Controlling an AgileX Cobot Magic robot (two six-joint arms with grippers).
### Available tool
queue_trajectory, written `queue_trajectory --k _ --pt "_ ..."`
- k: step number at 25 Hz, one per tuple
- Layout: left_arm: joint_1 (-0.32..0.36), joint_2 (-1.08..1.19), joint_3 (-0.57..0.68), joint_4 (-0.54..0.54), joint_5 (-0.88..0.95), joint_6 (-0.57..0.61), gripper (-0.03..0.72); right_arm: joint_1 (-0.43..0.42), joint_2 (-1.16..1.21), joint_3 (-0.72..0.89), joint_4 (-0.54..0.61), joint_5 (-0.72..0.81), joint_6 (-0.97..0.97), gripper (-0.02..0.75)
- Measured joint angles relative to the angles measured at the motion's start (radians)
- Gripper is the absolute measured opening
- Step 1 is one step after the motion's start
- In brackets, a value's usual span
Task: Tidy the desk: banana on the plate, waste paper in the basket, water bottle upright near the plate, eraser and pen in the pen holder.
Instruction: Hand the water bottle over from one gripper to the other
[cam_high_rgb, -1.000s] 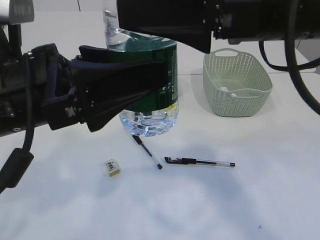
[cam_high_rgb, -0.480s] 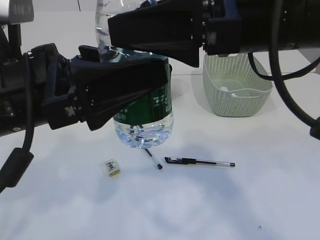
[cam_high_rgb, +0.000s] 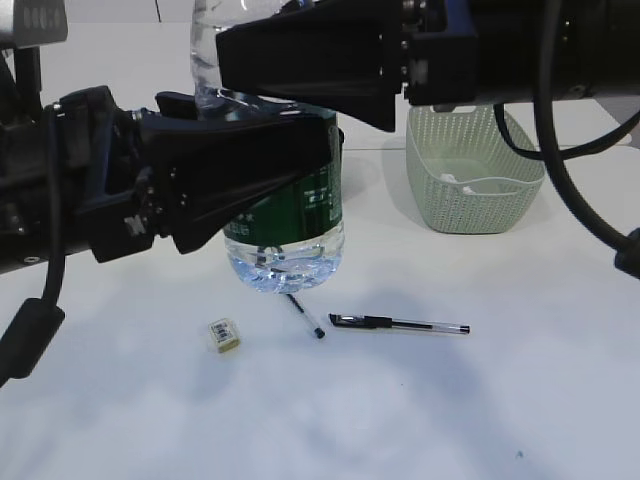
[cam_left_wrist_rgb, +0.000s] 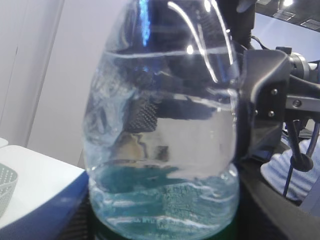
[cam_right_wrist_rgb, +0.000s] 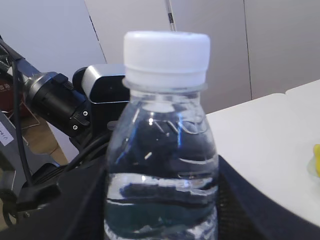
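My right gripper lets go of the bottle next, since my left gripper's fingers hold the bottle up by its green label (cam_high_rgb: 300, 212).
The water bottle (cam_high_rgb: 300, 240) is upright in the air above the desk (cam_high_rgb: 450, 400), close to the camera. My left gripper (cam_high_rgb: 325, 160) is shut on its dark-green label from the left. My right gripper (cam_high_rgb: 235, 65) is shut on its clear shoulder from the upper right. The bottle fills the left wrist view (cam_left_wrist_rgb: 160, 125), and the right wrist view (cam_right_wrist_rgb: 162, 165) shows its white cap (cam_right_wrist_rgb: 166, 52). The eraser (cam_high_rgb: 224, 334) and two pens (cam_high_rgb: 400, 324) (cam_high_rgb: 303, 315) lie on the desk below. A yellow sliver (cam_right_wrist_rgb: 316, 160) at the edge may be the banana. The plate and pen holder are only just in view.
The sage-green basket (cam_high_rgb: 470, 175) stands at the back right with something white inside. Both arms crowd the upper half of the exterior view and hide the back of the desk.
The bottle has come down and slightly left over the pen. My right gripper has come down slightly with the bottle in its grip. Little moved in the last half second.
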Motion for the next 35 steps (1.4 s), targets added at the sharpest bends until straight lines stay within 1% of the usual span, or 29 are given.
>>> queue_trajectory --k 5,9,15,17,22,25,31,35 --pt "0.000 0.000 0.000 -0.001 0.000 0.000 0.452 0.000 0.000 0.000 0.002 -0.008 0.000 0.408" --pt "0.000 0.000 0.000 -0.001 0.000 0.000 0.450 0.000 0.000 0.000 0.004 -0.010 0.000 0.431" --pt "0.000 0.000 0.000 -0.002 0.000 0.000 0.447 0.000 0.000 0.000 0.004 -0.012 0.000 0.440" --pt "0.000 0.000 0.000 -0.004 0.000 0.000 0.446 0.000 0.000 0.000 0.006 -0.012 0.000 0.453" --pt "0.000 0.000 0.000 -0.007 0.009 0.029 0.439 0.001 0.000 0.000 0.006 -0.018 0.004 0.510" --pt "0.000 0.000 0.000 -0.013 0.021 0.038 0.438 0.001 0.000 0.000 0.006 -0.034 0.005 0.516" --pt "0.000 0.006 0.000 -0.062 0.036 0.101 0.438 0.006 0.000 0.000 0.014 -0.076 0.006 0.520" --pt "0.000 0.006 0.002 -0.085 0.048 0.109 0.437 0.006 0.000 0.000 0.024 -0.096 0.006 0.557"
